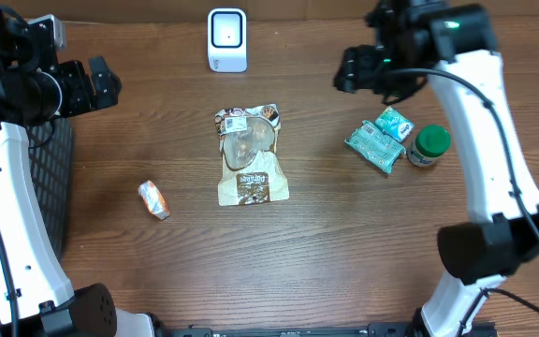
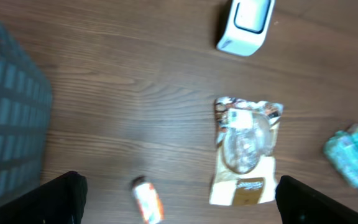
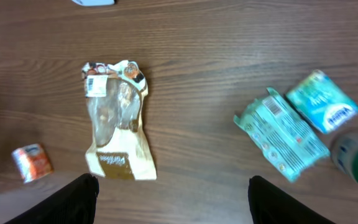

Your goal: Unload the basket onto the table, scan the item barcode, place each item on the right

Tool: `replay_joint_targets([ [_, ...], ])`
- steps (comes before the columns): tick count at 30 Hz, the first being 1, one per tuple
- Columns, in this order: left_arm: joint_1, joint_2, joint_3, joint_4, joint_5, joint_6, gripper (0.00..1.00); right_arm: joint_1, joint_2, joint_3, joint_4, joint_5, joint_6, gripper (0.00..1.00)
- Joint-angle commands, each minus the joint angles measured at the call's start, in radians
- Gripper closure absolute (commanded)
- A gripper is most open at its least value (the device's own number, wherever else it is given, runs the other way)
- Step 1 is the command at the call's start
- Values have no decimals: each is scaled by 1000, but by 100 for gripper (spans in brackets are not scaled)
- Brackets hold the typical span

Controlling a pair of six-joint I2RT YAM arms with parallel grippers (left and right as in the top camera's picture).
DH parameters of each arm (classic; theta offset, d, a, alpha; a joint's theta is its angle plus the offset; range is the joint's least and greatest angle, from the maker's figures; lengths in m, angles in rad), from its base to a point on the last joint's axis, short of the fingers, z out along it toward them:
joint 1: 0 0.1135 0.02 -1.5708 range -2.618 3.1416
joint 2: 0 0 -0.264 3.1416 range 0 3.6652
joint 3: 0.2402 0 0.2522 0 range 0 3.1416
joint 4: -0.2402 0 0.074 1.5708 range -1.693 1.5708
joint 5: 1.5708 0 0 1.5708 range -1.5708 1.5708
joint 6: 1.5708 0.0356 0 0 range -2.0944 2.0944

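Note:
The left gripper should close empty and brace the pouch's basket-side edge (image 1: 225, 159) (image 2: 220, 153) next, so the right gripper can grab the pouch from the opposite side and lift it for scanning.
A tan and clear snack pouch (image 1: 249, 154) lies flat at the table's middle, with a white label at its top end. The white barcode scanner (image 1: 226, 39) stands at the far edge behind it. My left gripper (image 1: 109, 82) hovers high at the far left, open and empty. Its wrist view looks down on the pouch (image 2: 246, 152) and the scanner (image 2: 245, 25). My right gripper (image 1: 349, 71) hangs open and empty at the far right, above and left of the teal packs. Between its dark fingers (image 3: 61, 202) the pouch (image 3: 117, 121) shows at the left.
A small orange packet (image 1: 153, 199) lies front left of the pouch. Two teal packs (image 1: 375, 145) and a green-lidded jar (image 1: 429, 145) sit at the right. A dark mesh basket (image 1: 50, 178) stands at the left edge.

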Motion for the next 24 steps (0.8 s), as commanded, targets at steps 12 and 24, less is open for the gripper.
replay_joint_targets([
  [12, -216, 11, -249, 120, 92, -110, 96, -10, 13, -75, 27, -99, 2, 25],
  [24, -361, 131, -564, 444, 247, -116, 96, -10, 14, -269, 148, -199, 28, 26],
])
